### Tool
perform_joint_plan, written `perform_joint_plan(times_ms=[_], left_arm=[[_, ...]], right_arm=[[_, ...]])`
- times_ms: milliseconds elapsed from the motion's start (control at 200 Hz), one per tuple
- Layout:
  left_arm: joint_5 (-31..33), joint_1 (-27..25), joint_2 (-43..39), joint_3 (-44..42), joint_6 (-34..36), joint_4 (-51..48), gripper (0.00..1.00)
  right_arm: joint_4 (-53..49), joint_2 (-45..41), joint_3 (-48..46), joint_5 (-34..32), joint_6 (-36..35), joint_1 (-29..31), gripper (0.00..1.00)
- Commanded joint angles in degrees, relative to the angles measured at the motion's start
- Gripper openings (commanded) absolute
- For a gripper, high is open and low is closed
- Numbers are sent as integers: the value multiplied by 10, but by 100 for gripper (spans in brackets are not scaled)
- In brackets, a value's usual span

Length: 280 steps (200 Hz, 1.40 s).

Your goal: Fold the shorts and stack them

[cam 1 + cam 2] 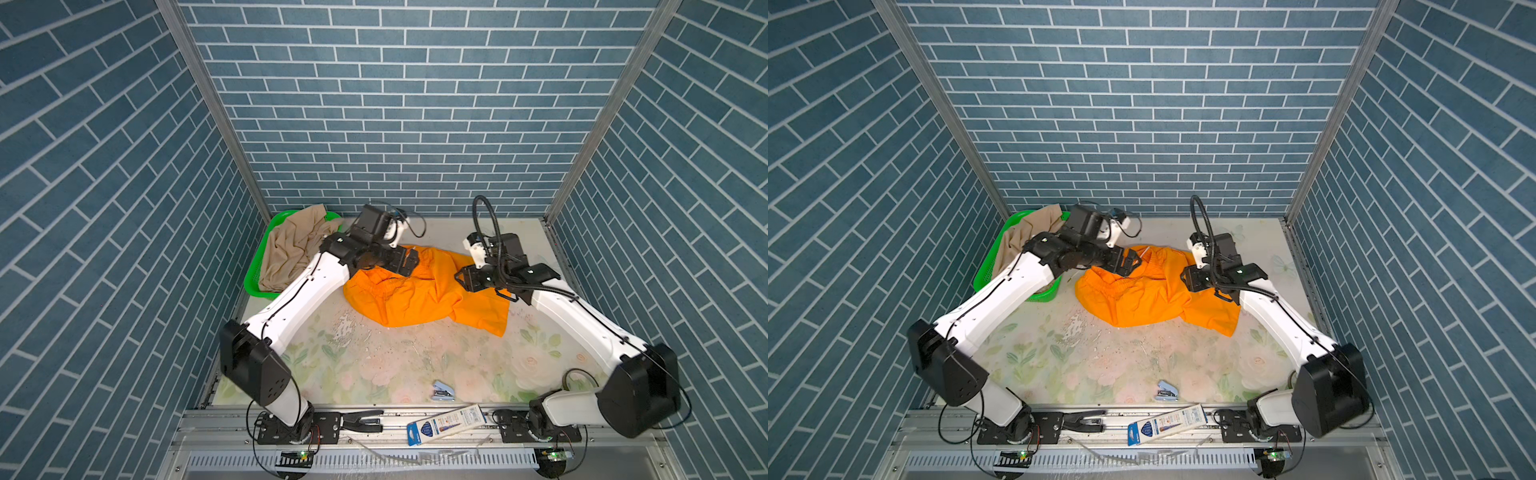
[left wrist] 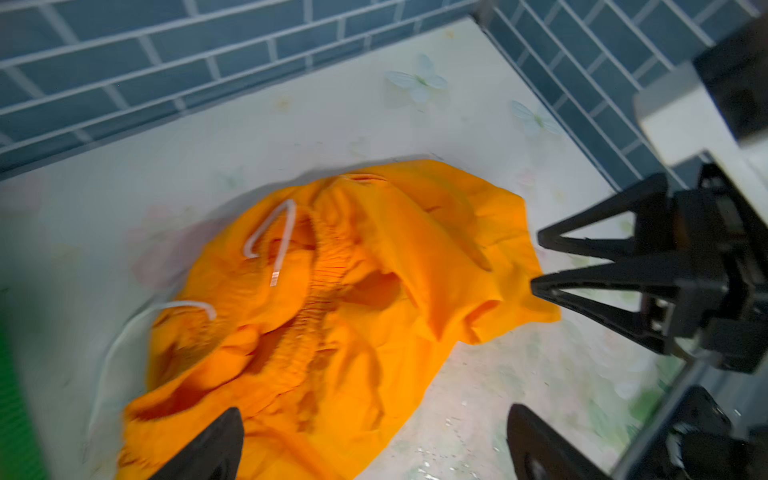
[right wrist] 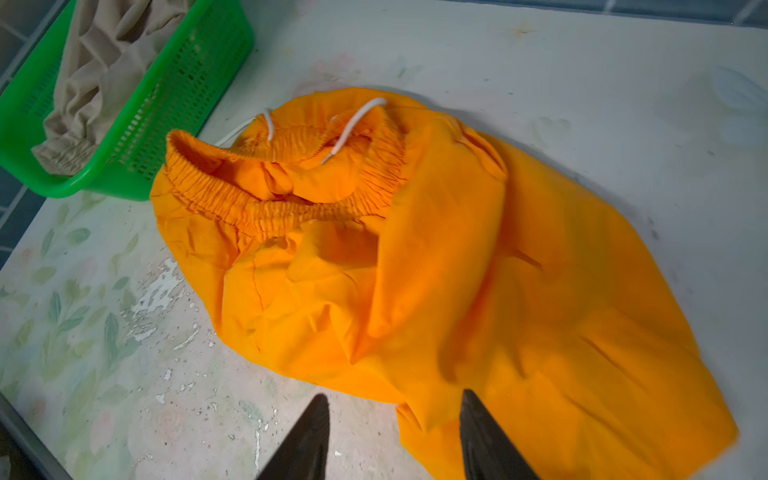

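The orange shorts need to be stretched and laid flat for folding, so the left gripper should grab them next by the waistband end nearest the green basket.
The orange shorts lie crumpled on the table's far middle, elastic waistband and white drawstring showing. My left gripper hovers over their waistband side, jaws wide open and empty. My right gripper is open above the shorts' right edge, with loose orange cloth beneath it; in the left wrist view its jaws stand apart. The beige shorts sit bunched in the green basket.
The green basket stands at the back left against the wall. Near the front edge lie a small blue stapler, a flat pen box and a black tool on the rail. Tiled walls enclose three sides.
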State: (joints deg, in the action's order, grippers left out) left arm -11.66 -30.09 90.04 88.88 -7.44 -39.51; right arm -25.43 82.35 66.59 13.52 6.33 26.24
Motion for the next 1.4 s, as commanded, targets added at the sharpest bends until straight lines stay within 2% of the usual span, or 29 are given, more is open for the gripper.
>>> perform_joint_plan(times_ms=[0,115,220,335,510,650,850,930,1000,1120,1155,1185,1250,1310,1330,1395], left_arm=[[72,48,-10,-90,7,-6,100],[105,64,-26,-151,33,19,100],[100,88,-27,-187,11,44,100],[68,120,-23,-217,-17,83,100],[80,124,14,-210,-9,97,100],[63,124,49,-194,-2,109,100],[62,123,91,-167,-8,108,97],[52,123,102,-156,-8,107,91],[45,123,111,-149,-8,104,80],[38,123,119,-145,-9,101,54],[35,123,120,-146,-9,102,43],[33,123,124,-146,-7,100,33],[32,123,131,-139,-5,94,14],[32,123,136,-128,-1,85,1],[32,123,136,-124,1,81,0],[32,123,133,-109,8,69,0]], right_arm=[[17,76,59,49,-104,0,55],[-22,170,155,68,-166,3,57],[-71,255,252,66,-195,13,58],[-90,317,309,58,-213,30,58],[-93,395,376,38,-202,48,58],[-91,453,428,11,-185,51,58],[-78,492,464,-32,-167,50,57],[-70,505,475,-39,-161,51,54],[-75,519,492,-41,-157,50,52],[-68,536,507,-27,-150,50,44],[-61,537,507,-22,-146,50,42],[-56,539,508,-16,-141,50,38],[-51,541,515,-6,-135,50,19],[-54,538,523,-1,-131,50,4],[-54,535,524,1,-131,49,0],[-53,518,519,0,-131,49,0]])
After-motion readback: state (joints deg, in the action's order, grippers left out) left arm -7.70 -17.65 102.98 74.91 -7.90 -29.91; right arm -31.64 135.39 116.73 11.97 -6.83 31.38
